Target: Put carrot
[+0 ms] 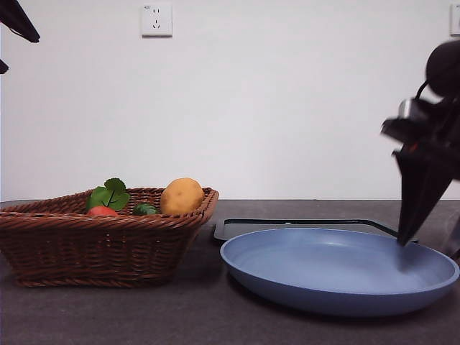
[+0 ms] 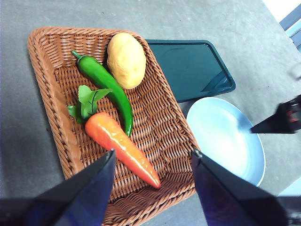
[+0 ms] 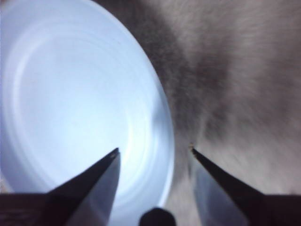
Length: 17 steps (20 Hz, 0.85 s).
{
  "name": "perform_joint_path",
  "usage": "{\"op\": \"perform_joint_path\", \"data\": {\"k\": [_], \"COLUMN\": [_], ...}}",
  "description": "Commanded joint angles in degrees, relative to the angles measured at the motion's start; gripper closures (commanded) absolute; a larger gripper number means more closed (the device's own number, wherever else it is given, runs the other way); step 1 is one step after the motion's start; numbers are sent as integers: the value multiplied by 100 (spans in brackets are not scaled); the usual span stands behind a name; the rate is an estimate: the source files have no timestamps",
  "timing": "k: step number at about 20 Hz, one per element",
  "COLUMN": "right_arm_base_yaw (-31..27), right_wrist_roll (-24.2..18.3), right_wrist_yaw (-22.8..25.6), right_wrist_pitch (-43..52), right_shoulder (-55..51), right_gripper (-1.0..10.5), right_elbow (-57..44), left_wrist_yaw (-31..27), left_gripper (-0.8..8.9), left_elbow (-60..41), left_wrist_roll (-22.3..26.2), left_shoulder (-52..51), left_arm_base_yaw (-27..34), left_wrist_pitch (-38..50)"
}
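Note:
My right gripper needs to get the blue plate onto the dark tray (image 1: 302, 223) for the carrot, so next it needs to grab the plate by its rim (image 1: 434, 254).
The orange-red carrot (image 2: 122, 148) with green leaves lies in the wicker basket (image 2: 51, 94), beside a green pepper (image 2: 106, 84) and a potato (image 2: 126, 60). In the front view only the carrot's thick end (image 1: 103, 211) and leaves show above the basket rim (image 1: 100, 223). My left gripper (image 2: 153, 155) is open and empty, high above the basket over the carrot's tip. My right gripper (image 3: 153, 150) is open and empty, low over the right rim of the blue plate (image 3: 70, 108); it shows at the right of the front view (image 1: 404, 241) and in the left wrist view (image 2: 256, 129).
The blue plate (image 1: 338, 269) lies right of the basket. A dark tray (image 1: 302, 226) lies behind the plate, also in the left wrist view (image 2: 188, 66). A wall with a socket (image 1: 157, 20) stands behind the table.

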Motion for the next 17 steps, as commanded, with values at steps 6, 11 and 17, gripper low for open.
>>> {"op": "perform_joint_path", "data": {"k": [6, 11, 17], "right_arm_base_yaw": [66, 61, 61], "right_wrist_roll": [295, 286, 275], "right_wrist_yaw": [63, 66, 358], "right_wrist_pitch": [225, -116, -546], "right_shoulder": [350, 24, -1322], "right_gripper": [944, 943, 943], "right_elbow": [72, 72, 72], "left_wrist_yaw": [20, 319, -1045], "left_gripper": [527, 436, 435], "left_elbow": [70, 70, 70], "left_wrist_roll": [-17, -173, -804], "left_shoulder": [42, 92, 892], "left_arm_base_yaw": [-26, -188, -1329], "left_wrist_pitch": [59, 77, 278]}}
